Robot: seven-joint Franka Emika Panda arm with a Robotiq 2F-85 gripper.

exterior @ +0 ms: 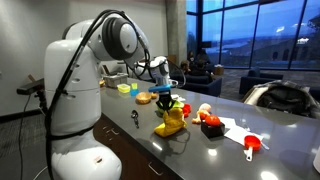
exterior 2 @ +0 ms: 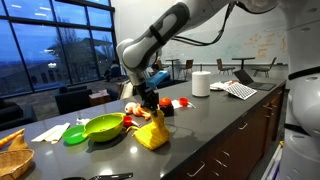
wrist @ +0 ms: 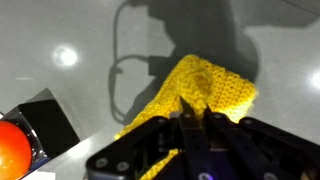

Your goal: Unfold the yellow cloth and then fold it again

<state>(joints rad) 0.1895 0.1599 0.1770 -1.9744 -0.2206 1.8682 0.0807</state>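
Observation:
The yellow cloth's upper folds hang from my fingers high over the dark counter. I should lower the cloth first, and then my gripper can release it.
The yellow knitted cloth (exterior: 171,122) hangs bunched from my gripper (exterior: 166,100), its lower end touching the dark counter. It also shows in an exterior view (exterior 2: 152,130) under the gripper (exterior 2: 150,103). In the wrist view the cloth (wrist: 205,85) spreads out beyond the fingertips (wrist: 190,108), which are pinched together on a fold of it.
A green bowl (exterior 2: 103,126) and green lid (exterior 2: 74,134) lie near the cloth. Red and white items (exterior: 210,120) and a red cup (exterior: 251,145) sit further along the counter. A paper roll (exterior 2: 201,83), a basket (exterior 2: 12,150) and a dark utensil (exterior: 136,119) are also there.

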